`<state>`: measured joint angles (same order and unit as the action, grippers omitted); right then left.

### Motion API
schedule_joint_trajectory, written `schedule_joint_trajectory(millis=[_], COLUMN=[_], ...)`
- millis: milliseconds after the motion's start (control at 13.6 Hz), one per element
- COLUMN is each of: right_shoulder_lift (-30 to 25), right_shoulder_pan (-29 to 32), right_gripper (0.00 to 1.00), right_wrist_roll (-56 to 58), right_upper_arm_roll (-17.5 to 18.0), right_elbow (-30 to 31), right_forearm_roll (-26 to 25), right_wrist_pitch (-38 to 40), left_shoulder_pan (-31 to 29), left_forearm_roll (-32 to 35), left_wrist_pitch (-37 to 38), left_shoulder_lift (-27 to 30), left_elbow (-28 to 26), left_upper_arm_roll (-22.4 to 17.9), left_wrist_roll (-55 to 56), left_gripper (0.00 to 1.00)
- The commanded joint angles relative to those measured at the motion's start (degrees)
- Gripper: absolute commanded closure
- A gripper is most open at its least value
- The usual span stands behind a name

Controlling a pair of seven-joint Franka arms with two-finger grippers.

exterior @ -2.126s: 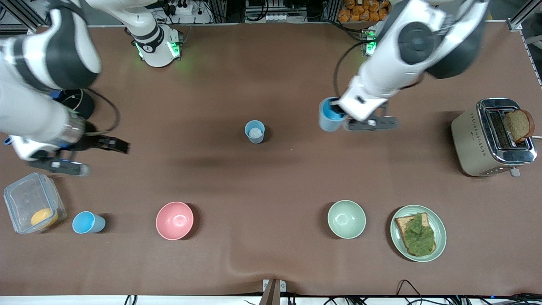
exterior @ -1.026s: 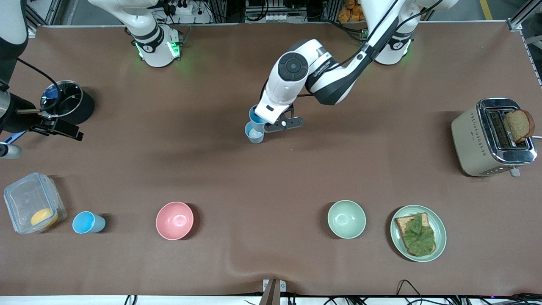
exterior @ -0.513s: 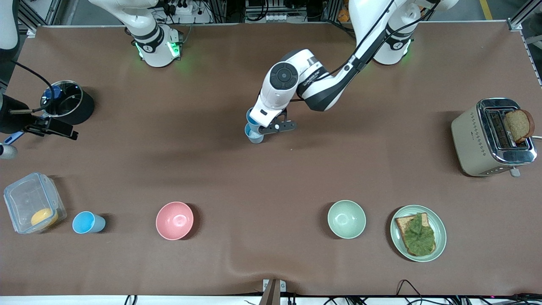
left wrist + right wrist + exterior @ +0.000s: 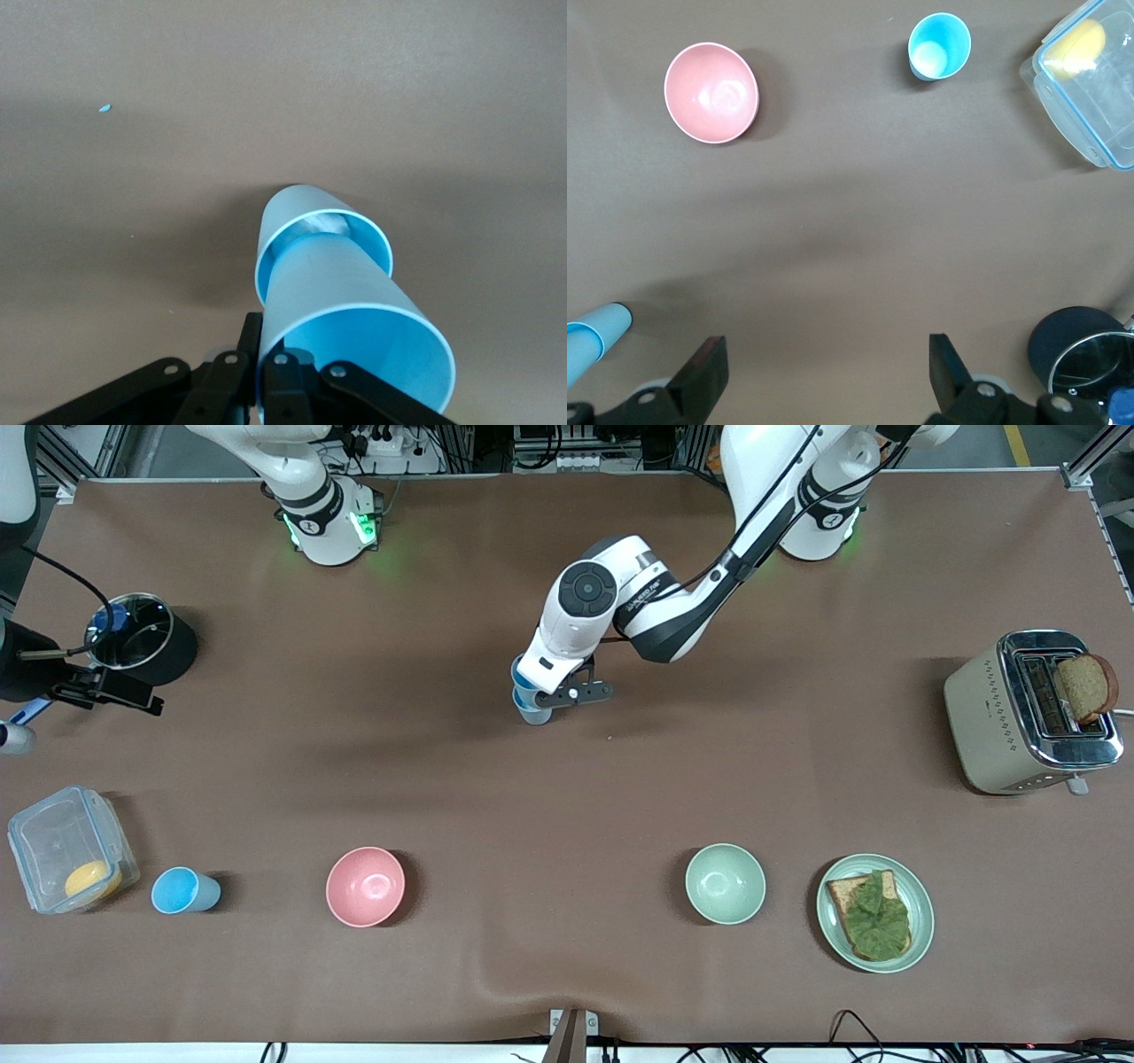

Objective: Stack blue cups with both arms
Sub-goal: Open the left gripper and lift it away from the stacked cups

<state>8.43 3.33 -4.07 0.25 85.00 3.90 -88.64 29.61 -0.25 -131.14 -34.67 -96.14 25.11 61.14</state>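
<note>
I need to release the held cup with my left gripper, because the held cup's base (image 4: 314,250) is inside the lower cup's rim (image 4: 383,239) in the left wrist view.
My left gripper (image 4: 542,691) is shut on the wall of a bright blue cup (image 4: 523,679), one finger inside and one outside (image 4: 266,376). The held cup (image 4: 354,319) has its base inside the pale grey-blue cup (image 4: 282,232), which stands at the table's middle (image 4: 532,714). A second sky-blue cup (image 4: 184,890) stands upright beside the clear container, toward the right arm's end; the right wrist view shows it too (image 4: 939,46). My right gripper (image 4: 133,693) is open and empty (image 4: 826,354), up in the air beside the black pot.
A black pot (image 4: 142,642) and a clear container (image 4: 66,850) holding a yellow item are at the right arm's end. A pink bowl (image 4: 365,886), pale green bowl (image 4: 725,883) and plate with bread (image 4: 874,912) line the near side. A toaster (image 4: 1028,713) stands at the left arm's end.
My left gripper carried the bright blue cup over to the pale cup and lowered it into it. My right arm drew back toward the pot and rose a little.
</note>
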Motion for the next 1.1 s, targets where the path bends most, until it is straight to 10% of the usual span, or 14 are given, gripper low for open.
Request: schedule_joint_trajectory(millis=[0,73,513,1026], right_shoulder_lift=[-1.92,-1.92,-1.92,-1.92], right_shoulder_pan=[1.15,1.07,0.98,0.72], right_gripper=[0.0,0.0,0.0,0.0], right_wrist_roll=[0.73,0.73,0.73,0.73], right_upper_arm_roll=[0.98,0.98,0.98,1.15], right_elbow=[2.09,2.09,2.27,3.85], right_forearm_roll=[0.93,0.93,0.93,1.02], right_wrist_pitch=[-0.49,-0.75,-0.93,-2.06], left_shoulder_pan=[0.62,0.62,-0.69,-10.16], left_forearm_roll=[2.09,3.75,5.35,5.79], left_wrist_pitch=[-0.26,-0.26,0.79,21.0], left_shoulder_lift=[-2.33,-2.34,2.04,17.77], left_elbow=[3.23,3.41,3.15,3.32], left_upper_arm_roll=[-0.24,-0.24,-0.41,-0.33], left_wrist_roll=[1.62,1.18,1.61,0.83], left_gripper=[0.31,0.0,0.0,0.0])
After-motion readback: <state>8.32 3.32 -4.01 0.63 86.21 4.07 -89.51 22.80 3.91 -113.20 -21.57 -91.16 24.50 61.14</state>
